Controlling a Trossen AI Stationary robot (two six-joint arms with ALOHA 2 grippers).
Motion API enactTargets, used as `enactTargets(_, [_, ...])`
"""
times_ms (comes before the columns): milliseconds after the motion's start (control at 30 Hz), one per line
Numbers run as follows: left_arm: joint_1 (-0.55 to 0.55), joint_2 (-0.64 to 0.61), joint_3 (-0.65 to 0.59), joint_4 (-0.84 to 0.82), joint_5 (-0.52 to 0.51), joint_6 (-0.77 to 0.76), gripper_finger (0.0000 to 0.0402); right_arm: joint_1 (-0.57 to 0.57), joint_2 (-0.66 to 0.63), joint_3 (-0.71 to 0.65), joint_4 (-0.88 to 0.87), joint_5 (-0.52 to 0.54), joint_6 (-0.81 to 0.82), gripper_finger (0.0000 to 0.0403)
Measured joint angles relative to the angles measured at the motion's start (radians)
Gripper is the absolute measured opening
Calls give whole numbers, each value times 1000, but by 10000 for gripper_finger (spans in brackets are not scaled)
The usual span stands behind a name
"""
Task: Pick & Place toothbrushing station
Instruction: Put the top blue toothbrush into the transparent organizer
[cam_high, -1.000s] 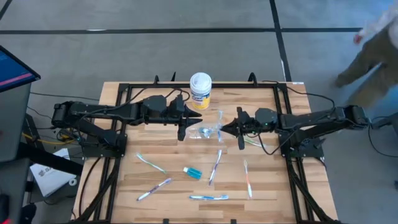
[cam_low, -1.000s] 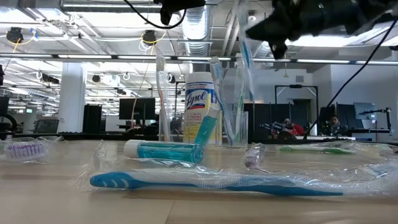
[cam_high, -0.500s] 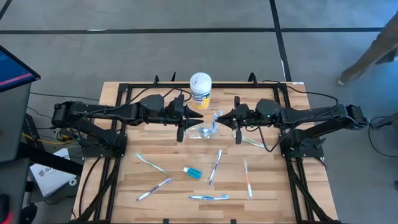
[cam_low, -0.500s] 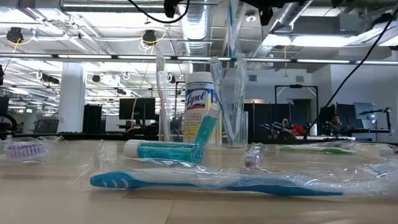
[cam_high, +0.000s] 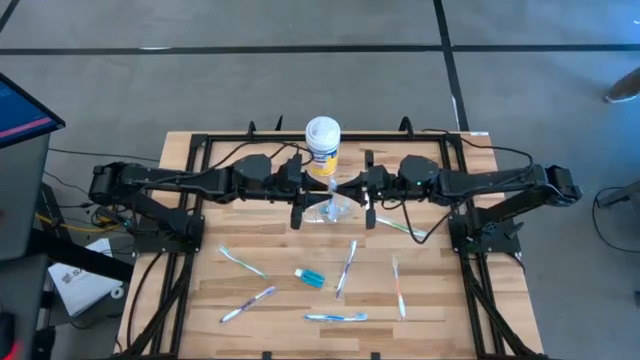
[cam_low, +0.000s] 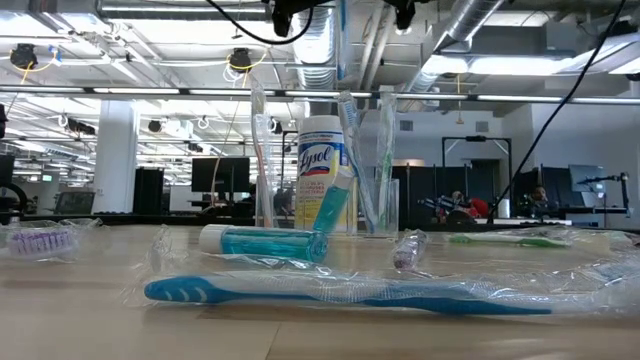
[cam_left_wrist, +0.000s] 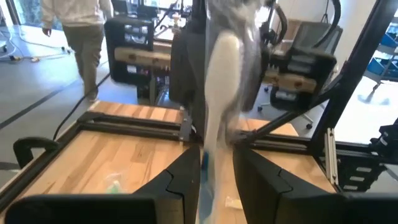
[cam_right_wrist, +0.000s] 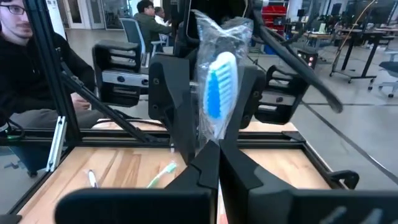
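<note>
The left gripper takes the wrapped toothbrush by its handle (cam_high: 332, 186) beside the neck next, to stand the toothbrush in the see-through cup (cam_high: 335, 208).
A plastic-wrapped toothbrush with a blue bristle head (cam_right_wrist: 219, 87) stands upright in the air above the see-through cup (cam_high: 335, 208). It also shows in the left wrist view (cam_left_wrist: 221, 68) and the low view (cam_low: 341, 40). My right gripper (cam_right_wrist: 214, 149) is shut on it. My left gripper (cam_left_wrist: 216, 168) is open, one finger on either side of the brush's handle; whether it touches the brush I cannot tell. The two grippers (cam_high: 318, 187) (cam_high: 348, 188) face each other. The cup (cam_low: 378, 205) stands on the table and holds other toothbrushes. My right gripper pinches the wrapped toothbrush's handle (cam_right_wrist: 214, 134) between its two fingers, just below the bristle head. The fingers come level from the table's right side and lie across the handle. The brush stands upright, head up, lifted clear of the cup and table.
The yellow canister (cam_high: 322, 145) stands just beyond the cup. Several wrapped toothbrushes (cam_high: 346, 268) (cam_high: 242, 262) (cam_high: 398, 287) and a teal tube (cam_high: 310, 277) lie on the near half of the table. A green brush (cam_high: 405, 228) lies under the right arm.
My right gripper has gone up and toward the table's left with the wrapped toothbrush, which stays upright, and has brought it between my left gripper's open fingers above the cup.
</note>
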Motion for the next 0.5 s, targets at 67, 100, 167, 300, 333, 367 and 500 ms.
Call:
enactTargets(67, [0,0,0,-1,0,1,90,-1,1,4,-3,-1,-6,0])
enactTargets(100, [0,0,0,0,3,5,90,-4,0,5,0,-1,-7,0])
enactTargets(167, [0,0,0,3,20,7,90,-7,0,5,-4,-3,-6,0])
enactTargets(300, [0,0,0,11,34,8,81,-7,0,5,-8,-3,-2,0])
enactTargets(333, [0,0,0,11,34,8,76,-7,0,5,-8,-3,-2,0])
enactTargets(367, [2,0,0,10,34,8,68,-7,0,5,-9,-3,-2,0])
enactTargets(500, [2,0,0,11,33,36,28,-7,0,5,-7,-4,-1,0])
